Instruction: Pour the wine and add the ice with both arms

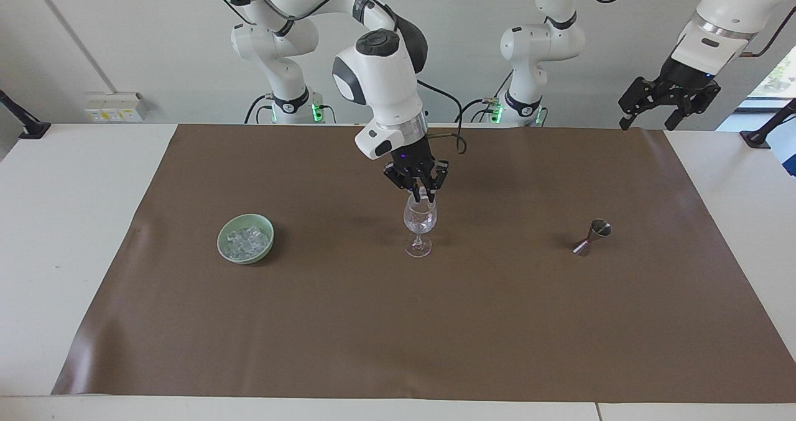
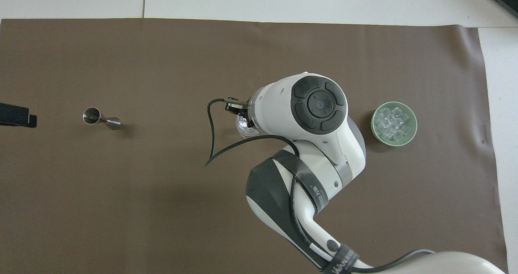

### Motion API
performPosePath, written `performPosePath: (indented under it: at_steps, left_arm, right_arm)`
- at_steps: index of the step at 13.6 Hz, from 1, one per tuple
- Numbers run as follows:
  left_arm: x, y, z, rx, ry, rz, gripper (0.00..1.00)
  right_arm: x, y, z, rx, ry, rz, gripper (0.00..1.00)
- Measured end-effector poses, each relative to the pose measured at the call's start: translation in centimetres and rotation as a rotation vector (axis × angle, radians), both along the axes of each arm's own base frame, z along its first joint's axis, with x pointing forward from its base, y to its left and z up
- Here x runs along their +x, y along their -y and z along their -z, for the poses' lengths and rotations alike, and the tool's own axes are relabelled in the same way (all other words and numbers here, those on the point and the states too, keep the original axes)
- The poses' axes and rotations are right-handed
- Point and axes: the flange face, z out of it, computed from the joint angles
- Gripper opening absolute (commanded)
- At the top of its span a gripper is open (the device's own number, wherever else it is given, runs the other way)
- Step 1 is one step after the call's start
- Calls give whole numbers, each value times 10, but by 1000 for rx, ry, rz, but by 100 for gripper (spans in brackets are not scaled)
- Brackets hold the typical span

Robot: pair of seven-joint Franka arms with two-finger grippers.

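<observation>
I need to open my right gripper now, because its fingers are over the rim of the wine glass.
A clear stemmed wine glass (image 1: 420, 219) stands upright mid-mat, with something clear and glassy in its bowl. My right gripper (image 1: 421, 196) slants down to its rim. In the overhead view the right arm's wrist covers most of the glass (image 2: 243, 128). The ice (image 1: 247, 240) is a heap of small clear cubes in a green bowl (image 1: 221, 242) toward the right arm's end, also seen from overhead (image 2: 393, 123). My left gripper (image 1: 647, 121) is open and empty, and waits high over the mat's edge at the left arm's end.
A small steel jigger (image 1: 592, 237) lies tipped on the brown mat (image 1: 398, 334) toward the left arm's end, also seen in the overhead view (image 2: 99, 118). White table (image 1: 74, 222) surrounds the mat.
</observation>
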Motion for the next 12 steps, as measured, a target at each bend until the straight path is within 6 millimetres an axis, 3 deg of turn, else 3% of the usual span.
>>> performPosePath:
  at_steps: [6, 8, 9, 10, 12]
  left_arm:
    - [0, 0, 0, 0, 0, 0, 100]
    - [0, 0, 0, 0, 0, 0, 100]
    - [0, 0, 0, 0, 0, 0, 100]
    - [0, 0, 0, 0, 0, 0, 100]
    - [0, 0, 0, 0, 0, 0, 100]
  right_arm:
    - [0, 0, 1, -1, -1, 0, 52]
    - [0, 0, 1, -1, -1, 0, 71]
    - [0, 0, 1, -1, -1, 0, 93]
    - [0, 0, 1, -1, -1, 0, 100]
    - [3, 3, -2, 1, 6, 5, 100]
